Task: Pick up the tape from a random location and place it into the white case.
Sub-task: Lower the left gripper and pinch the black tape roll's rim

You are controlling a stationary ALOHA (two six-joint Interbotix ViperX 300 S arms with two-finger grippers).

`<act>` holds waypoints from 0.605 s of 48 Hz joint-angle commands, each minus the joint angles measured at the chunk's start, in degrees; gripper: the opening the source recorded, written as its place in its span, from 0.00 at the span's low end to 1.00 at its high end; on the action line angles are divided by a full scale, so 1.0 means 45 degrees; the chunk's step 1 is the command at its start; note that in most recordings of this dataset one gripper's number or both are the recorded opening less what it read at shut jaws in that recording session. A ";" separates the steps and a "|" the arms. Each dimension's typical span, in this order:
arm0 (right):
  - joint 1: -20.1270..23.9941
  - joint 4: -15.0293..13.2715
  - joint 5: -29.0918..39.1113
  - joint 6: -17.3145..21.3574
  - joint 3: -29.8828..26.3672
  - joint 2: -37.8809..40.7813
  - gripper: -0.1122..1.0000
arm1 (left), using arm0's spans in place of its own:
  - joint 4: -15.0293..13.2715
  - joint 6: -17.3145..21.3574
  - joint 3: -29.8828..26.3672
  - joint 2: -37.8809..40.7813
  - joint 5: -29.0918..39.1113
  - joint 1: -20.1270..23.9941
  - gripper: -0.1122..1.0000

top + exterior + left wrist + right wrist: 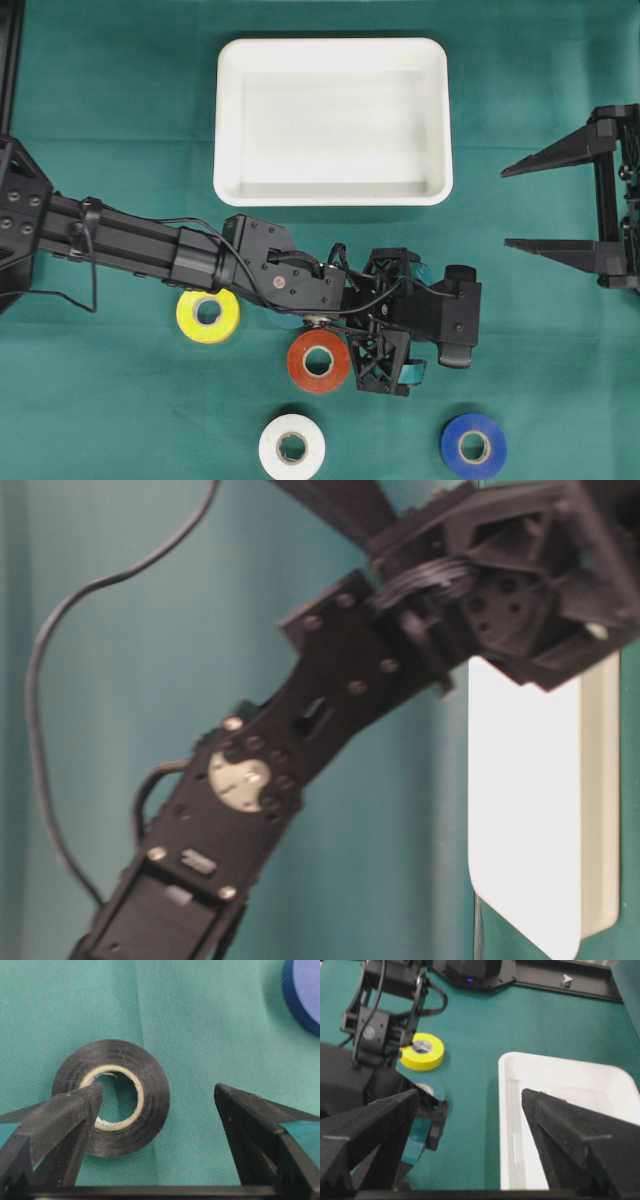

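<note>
The fingers of my left gripper are above the black tape's rim, one on either side, and would miss if they closed now. My left gripper should go down first, then close on the tape.
A black tape roll (150, 1110) lies flat on the green cloth under my left gripper (157, 1105). The gripper is open. One fingertip (82, 1105) is over the roll's hole and the other (240, 1110) stands clear to its right. In the overhead view the left gripper (458, 315) points down below the white case (333, 50) and hides the black roll. The case is empty. My right gripper (507, 207) is open and empty at the right, level with the case's lower edge. It also shows in the right wrist view (470, 1097), beside the case (506, 1110).
Other rolls lie on the cloth: yellow (207, 314), red (318, 361) partly under the left wrist, white (291, 446) and blue (473, 444). The blue roll (305, 990) also shows in the left wrist view. The left arm (300, 740) fills the table-level view.
</note>
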 commanded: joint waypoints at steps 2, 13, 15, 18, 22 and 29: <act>-0.0020 -0.0020 -0.0020 -0.0020 -0.0332 0.0059 0.91 | 0.0020 0.0000 -0.0137 -0.0117 -0.0137 0.0078 0.98; 0.0000 -0.0020 0.0020 -0.0020 -0.0332 0.0078 0.91 | 0.0020 0.0000 -0.0137 0.0195 -0.0273 0.0195 0.98; -0.0020 -0.0020 0.0020 -0.0020 -0.0332 0.0098 0.91 | 0.0020 0.0000 -0.0137 0.0254 -0.0332 0.0215 0.98; -0.0020 -0.0020 0.0020 -0.0020 -0.0332 0.0117 0.91 | 0.0020 0.0000 -0.0137 0.0313 -0.0410 0.0234 0.98; -0.0020 -0.0020 0.0020 -0.0020 -0.0332 0.0156 0.91 | 0.0020 0.0000 -0.0117 0.0371 -0.0391 0.0234 0.98; 0.0000 -0.0020 0.0020 -0.0020 -0.0332 0.0156 0.91 | 0.0020 0.0000 -0.0078 0.0469 -0.0391 0.0215 0.98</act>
